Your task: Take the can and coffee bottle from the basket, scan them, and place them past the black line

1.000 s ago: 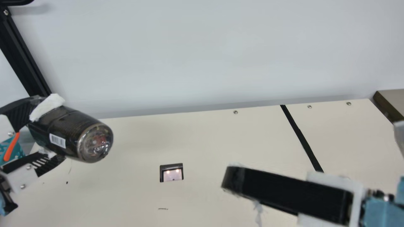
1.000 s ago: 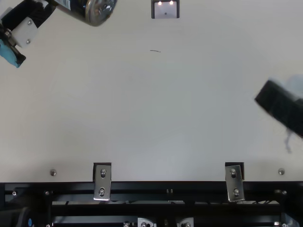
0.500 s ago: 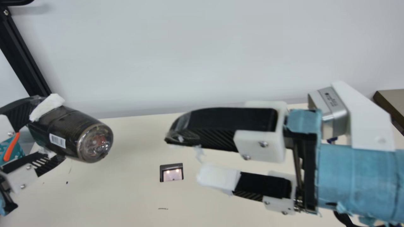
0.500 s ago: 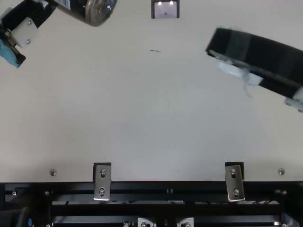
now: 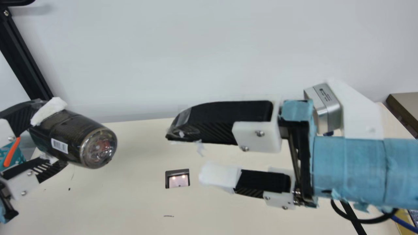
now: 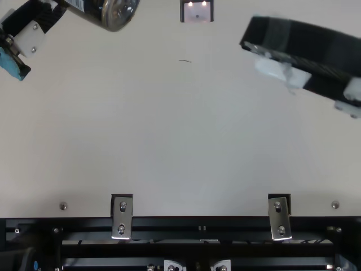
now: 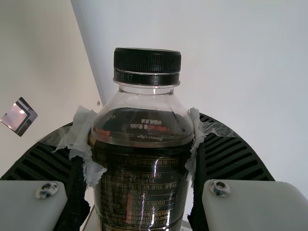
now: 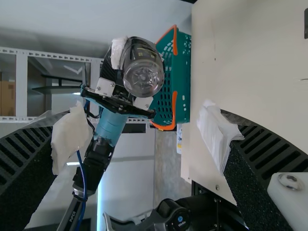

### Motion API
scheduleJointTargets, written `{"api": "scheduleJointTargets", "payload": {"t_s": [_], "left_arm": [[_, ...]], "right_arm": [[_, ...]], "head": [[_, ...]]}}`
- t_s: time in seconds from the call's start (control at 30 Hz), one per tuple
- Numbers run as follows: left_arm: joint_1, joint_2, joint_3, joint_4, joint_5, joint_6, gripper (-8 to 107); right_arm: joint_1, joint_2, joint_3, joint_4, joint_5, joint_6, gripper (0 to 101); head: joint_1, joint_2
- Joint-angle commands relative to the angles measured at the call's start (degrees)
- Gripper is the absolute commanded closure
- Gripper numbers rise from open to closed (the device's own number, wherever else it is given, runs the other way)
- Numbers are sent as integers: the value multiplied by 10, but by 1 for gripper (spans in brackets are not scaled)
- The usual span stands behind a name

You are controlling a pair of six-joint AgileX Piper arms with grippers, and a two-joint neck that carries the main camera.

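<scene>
My left gripper's fingertips cover the coffee bottle toward its cap. My right gripper should grip the coffee bottle by its bare base end (image 5: 92, 144) (image 8: 143, 76) next.
At the left of the main view my left gripper (image 5: 49, 140) is shut on the dark coffee bottle (image 5: 73, 138), held off the table on its side, base toward the table's middle. In the left wrist view the bottle's black cap (image 7: 147, 65) points away from the gripper (image 7: 142, 159). My right gripper (image 5: 183, 155) stands open and empty, pointing at the bottle across a gap, above and right of the scanner (image 5: 177, 179). In the right wrist view, the basket (image 8: 182, 77) is behind the bottle (image 8: 143, 67), beyond the open fingers of my right gripper (image 8: 137, 139).
The black line (image 5: 354, 218) shows partly below the right arm. Another table (image 5: 405, 106) stands at the far right. The cream table (image 5: 130, 202) ends at a pale wall, and a metal rail (image 6: 197, 223) runs along its near edge.
My right arm has come in from the right, rising and turning so that its open gripper faces the bottle; lately it moved slightly farther left and up. The left gripper and bottle have stayed still.
</scene>
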Motion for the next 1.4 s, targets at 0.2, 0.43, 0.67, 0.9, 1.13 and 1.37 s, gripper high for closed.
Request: {"api": "scheduleJointTargets", "payload": {"t_s": [0.2, 0.43, 0.67, 0.9, 1.13, 1.37], "left_arm": [[0, 0, 0, 0, 0, 0, 89], [0, 0, 0, 0, 0, 0, 89], [0, 0, 0, 0, 0, 0, 89], [0, 0, 0, 0, 0, 0, 89], [0, 0, 0, 0, 0, 0, 89], [0, 0, 0, 0, 0, 0, 89]], "right_arm": [[34, 104, -31, 25, 5, -36, 0], [60, 178, -62, 55, 6, -51, 0], [77, 236, -91, 81, 10, -59, 0], [95, 280, -122, 103, 14, -59, 0], [113, 321, -155, 121, 18, -58, 0], [129, 355, -188, 140, 20, -57, 0]], "head": [[-21, -8], [-21, -8], [-21, -8], [-21, -8], [-21, -8], [-21, -8]]}}
